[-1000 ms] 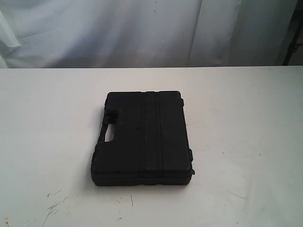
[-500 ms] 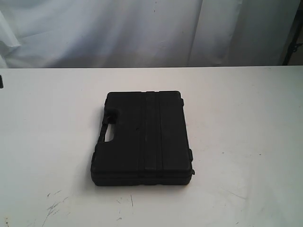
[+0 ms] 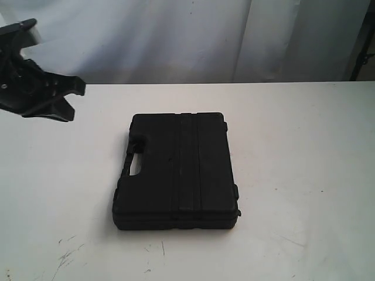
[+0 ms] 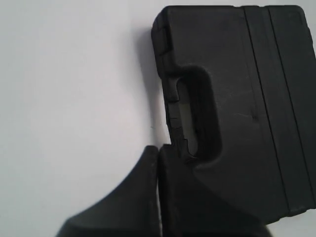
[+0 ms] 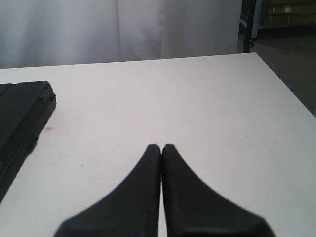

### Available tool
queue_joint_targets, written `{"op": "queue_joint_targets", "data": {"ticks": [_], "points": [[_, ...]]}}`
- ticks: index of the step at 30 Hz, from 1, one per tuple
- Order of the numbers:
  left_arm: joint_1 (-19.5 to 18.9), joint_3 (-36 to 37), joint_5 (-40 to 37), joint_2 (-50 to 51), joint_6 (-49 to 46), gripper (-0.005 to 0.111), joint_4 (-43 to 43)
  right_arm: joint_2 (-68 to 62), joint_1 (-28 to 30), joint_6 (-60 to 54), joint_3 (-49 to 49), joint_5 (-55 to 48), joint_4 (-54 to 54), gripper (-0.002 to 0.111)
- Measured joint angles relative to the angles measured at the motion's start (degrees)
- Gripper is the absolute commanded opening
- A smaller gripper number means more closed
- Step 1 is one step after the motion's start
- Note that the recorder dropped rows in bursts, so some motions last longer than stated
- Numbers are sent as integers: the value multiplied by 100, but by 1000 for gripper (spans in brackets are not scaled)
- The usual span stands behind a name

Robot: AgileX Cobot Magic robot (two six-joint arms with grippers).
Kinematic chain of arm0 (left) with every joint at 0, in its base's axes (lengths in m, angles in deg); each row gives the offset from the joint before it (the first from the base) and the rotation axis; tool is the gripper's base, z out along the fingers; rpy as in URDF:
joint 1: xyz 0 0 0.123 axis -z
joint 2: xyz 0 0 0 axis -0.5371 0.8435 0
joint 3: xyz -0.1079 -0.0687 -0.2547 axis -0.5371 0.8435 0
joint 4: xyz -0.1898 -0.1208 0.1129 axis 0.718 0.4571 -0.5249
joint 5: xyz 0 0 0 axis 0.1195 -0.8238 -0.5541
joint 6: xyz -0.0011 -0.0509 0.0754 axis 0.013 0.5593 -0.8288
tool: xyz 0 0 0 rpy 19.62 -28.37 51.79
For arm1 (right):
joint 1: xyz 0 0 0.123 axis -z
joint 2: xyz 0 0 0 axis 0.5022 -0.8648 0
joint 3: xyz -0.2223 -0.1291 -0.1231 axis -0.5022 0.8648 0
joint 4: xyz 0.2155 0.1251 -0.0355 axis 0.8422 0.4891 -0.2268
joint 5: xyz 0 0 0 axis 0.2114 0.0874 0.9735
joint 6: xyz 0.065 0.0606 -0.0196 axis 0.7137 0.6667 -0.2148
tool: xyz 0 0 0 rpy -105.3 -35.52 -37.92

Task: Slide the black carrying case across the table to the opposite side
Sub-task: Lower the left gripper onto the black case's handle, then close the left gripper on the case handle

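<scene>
I will grab the narrow handle bar (image 3: 128, 164) beside the cutout with my left gripper next to slide the black carrying case, since the case has a broad, wide body (image 3: 170, 175).
The black carrying case (image 3: 181, 170) lies flat near the middle of the white table (image 3: 304, 146), its handle cutout toward the left. My left gripper (image 3: 73, 102) hangs above the table's far left part, apart from the case. In the left wrist view the case (image 4: 237, 98) fills only the right part of the frame, with bare table to the left, and the left gripper's fingers are shut together on nothing. My right gripper (image 5: 161, 146) is shut and empty over bare table, with one edge of the case (image 5: 19, 118) off to its side. The exterior view does not show the right gripper.
A pale curtain (image 3: 176, 35) hangs behind the table's far edge. Dark scuff marks (image 3: 67, 254) mark the near left of the tabletop. A dark floor and shelving (image 5: 281, 19) lie beyond the table's far corner in the right wrist view.
The left arm has come into the exterior view from the left edge, toward the case. The case has not moved.
</scene>
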Motion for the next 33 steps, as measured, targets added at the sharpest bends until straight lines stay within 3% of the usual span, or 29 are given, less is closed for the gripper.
{"op": "queue_joint_targets", "data": {"ticks": [7, 12, 24, 33], "points": [[549, -937, -589, 997, 836, 0, -780, 0, 0, 0, 0, 0, 0, 0], [605, -1338, -888, 1650, 1012, 1, -857, 0, 0, 0, 0, 0, 0, 0], [750, -1536, -826, 2465, 1036, 41, -764, 0, 0, 0, 0, 0, 0, 0], [873, -1846, -791, 2755, 1036, 43, -546, 0, 0, 0, 0, 0, 0, 0]]}}
